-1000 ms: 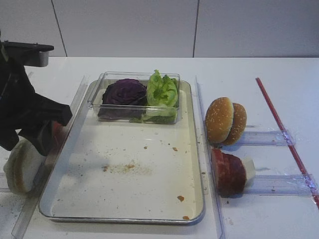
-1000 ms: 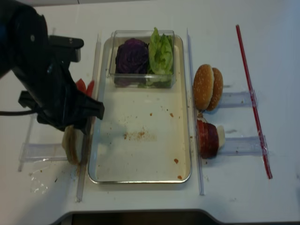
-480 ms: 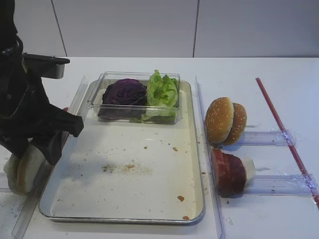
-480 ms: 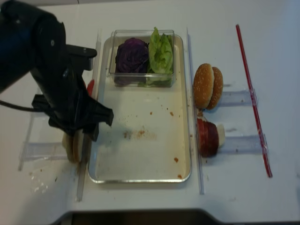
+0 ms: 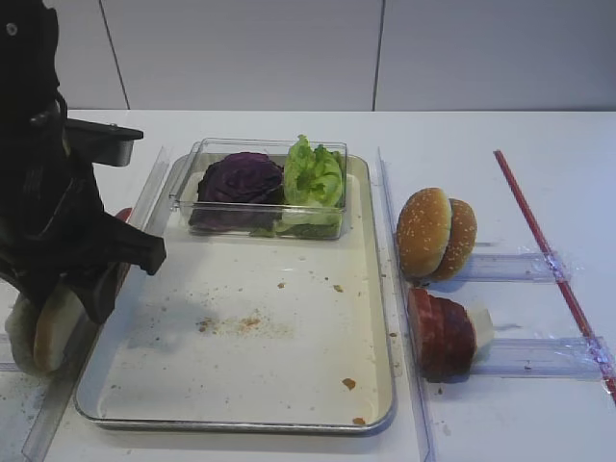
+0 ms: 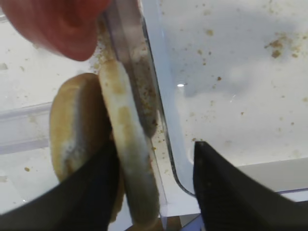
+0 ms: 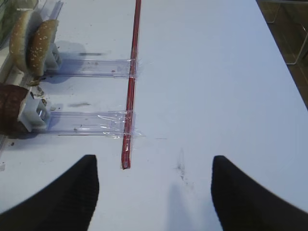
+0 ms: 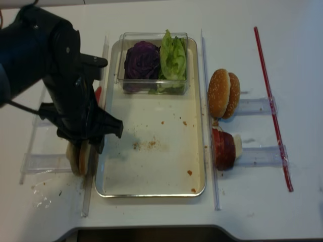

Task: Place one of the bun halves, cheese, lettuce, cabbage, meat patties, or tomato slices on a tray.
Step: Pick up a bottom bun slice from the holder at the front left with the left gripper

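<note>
I should grab the flat pale bun half by its upturned edge (image 8: 85, 156) next with my left gripper; the other bun half stands close beside it in the rail.
Two bun halves (image 5: 38, 327) stand on edge in a clear rail left of the tray (image 5: 241, 423). My left gripper (image 6: 154, 149) is open and down over them. One finger sits between the two halves. The other hangs over the tray's corner, so the flat whitish bun half (image 6: 127, 163) and the rail's clear wall lie between the jaws. A red tomato slice (image 6: 53, 24) stands just beyond. Cabbage (image 5: 241, 178) and lettuce (image 5: 313, 178) fill a clear box at the tray's back. Meat patties (image 5: 441, 332) stand at the right. Cheese is out of view. My right gripper (image 7: 154, 163) is open over bare table.
Sesame bun tops (image 5: 435, 233) stand on edge in a clear rail right of the tray, behind the patties. A red strip (image 5: 539, 231) runs along the table farther right. Long clear dividers (image 5: 399, 289) flank the tray. Crumbs dot the tray floor (image 8: 151, 171).
My left arm has shifted right and lowered onto the bun halves, and its jaws have narrowed somewhat around the flat half. The right gripper has not moved.
</note>
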You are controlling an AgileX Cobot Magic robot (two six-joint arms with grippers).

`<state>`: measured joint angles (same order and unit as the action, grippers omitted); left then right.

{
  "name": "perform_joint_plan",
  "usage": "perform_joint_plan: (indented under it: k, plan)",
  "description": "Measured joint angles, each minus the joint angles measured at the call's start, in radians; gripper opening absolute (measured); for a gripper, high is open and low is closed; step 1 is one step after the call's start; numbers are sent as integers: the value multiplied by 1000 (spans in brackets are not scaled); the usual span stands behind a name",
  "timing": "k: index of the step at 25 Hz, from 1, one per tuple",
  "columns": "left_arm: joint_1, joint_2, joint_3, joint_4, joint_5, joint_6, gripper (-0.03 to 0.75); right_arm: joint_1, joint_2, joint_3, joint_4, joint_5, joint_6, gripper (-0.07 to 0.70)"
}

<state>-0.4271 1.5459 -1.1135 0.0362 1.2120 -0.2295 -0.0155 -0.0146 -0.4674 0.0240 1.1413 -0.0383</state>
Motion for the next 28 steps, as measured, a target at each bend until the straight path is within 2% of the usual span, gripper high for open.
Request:
perform_joint_plan:
  k: [3,8,10,28]
  plan:
    - [0,6,0,19,0,-26,274,0,0,0,0,0,0,509]
    - [0,6,0,46,4,-49,106,0,0,0,0,0,0,509]
    - [0,6,0,48,6,-49,76,0,0,0,0,0,0,509]
    - [0,-8,-63,44,20,-78,67,0,0,0,0,0,0,509]
